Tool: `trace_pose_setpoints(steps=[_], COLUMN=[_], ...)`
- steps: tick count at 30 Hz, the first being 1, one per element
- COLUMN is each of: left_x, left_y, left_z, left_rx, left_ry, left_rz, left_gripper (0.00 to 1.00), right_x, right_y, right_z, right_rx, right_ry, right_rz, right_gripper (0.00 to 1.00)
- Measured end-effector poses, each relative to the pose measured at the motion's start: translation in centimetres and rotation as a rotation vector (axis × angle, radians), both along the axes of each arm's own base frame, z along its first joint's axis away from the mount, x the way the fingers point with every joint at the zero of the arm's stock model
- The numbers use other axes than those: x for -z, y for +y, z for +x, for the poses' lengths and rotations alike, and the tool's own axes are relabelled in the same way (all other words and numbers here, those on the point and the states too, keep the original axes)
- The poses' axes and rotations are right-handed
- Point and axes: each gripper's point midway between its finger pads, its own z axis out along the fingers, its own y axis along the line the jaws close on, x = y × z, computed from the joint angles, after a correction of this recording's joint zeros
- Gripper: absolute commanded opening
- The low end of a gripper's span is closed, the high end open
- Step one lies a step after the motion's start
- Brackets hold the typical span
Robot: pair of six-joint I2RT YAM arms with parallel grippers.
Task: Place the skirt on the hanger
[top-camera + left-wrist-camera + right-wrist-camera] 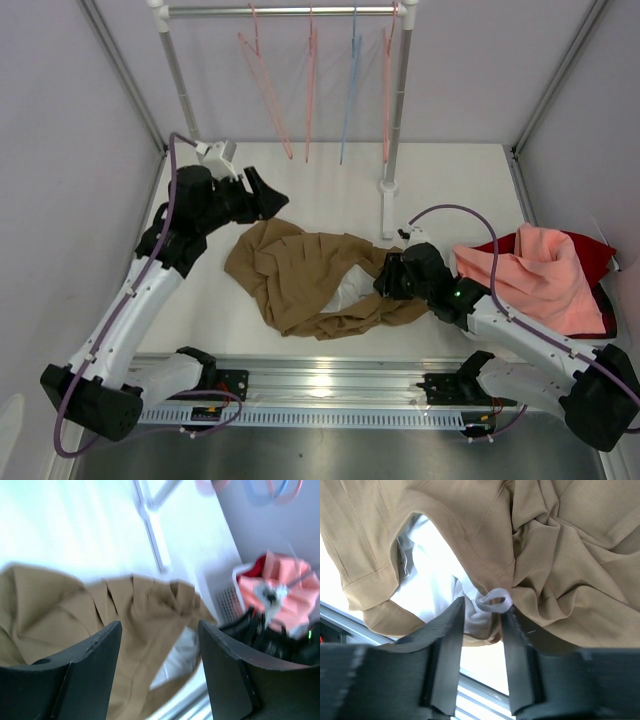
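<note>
The left gripper grabs a salmon-pink hanger by one side near the hanger's hook next, so the other side stays free for the skirt's loop.
The tan-brown skirt lies crumpled on the white table, its pale grey lining showing at the right end. My right gripper is at that end. In the right wrist view its fingers are partly open over the bunched waistband beside a small grey loop. My left gripper hovers just beyond the skirt's far left corner. It is wide open and empty, with the skirt below it. Salmon-pink wire hangers hang on the rail at the back.
A light blue hanger hangs among the pink ones. The white rack post and foot stand just behind the skirt's right end. A salmon-pink cloth over a dark red cloth lies at the right in a white basket. A metal rail runs along the near edge.
</note>
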Motion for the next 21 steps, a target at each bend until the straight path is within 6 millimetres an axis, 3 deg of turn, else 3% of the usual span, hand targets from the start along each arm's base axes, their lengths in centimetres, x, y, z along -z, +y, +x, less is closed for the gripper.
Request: trace_pose_setpoints(steps=[6, 12, 21], left_x=[-5.3, -9.1, -12.7], left_y=[0.7, 1.9, 4.0], left_z=[5.4, 10.0, 14.4], left_rx=[-0.129, -0.270, -0.451], left_ry=[-0.098, -0.165, -0.220], left_rz=[0.035, 0.065, 0.123], left_gripper=[0.69, 0.71, 0.72], right_x=[-0.8, -1.6, -2.8], right_y=[-0.5, -1.1, -1.4], right_z=[-0.2, -0.2, 0.0], right_rx=[0.009, 0.029, 0.043], right_ry=[-0.015, -0.033, -0.052], right_rz=[-0.005, -0.015, -0.014], right_gripper=[0.62, 0.64, 0.64])
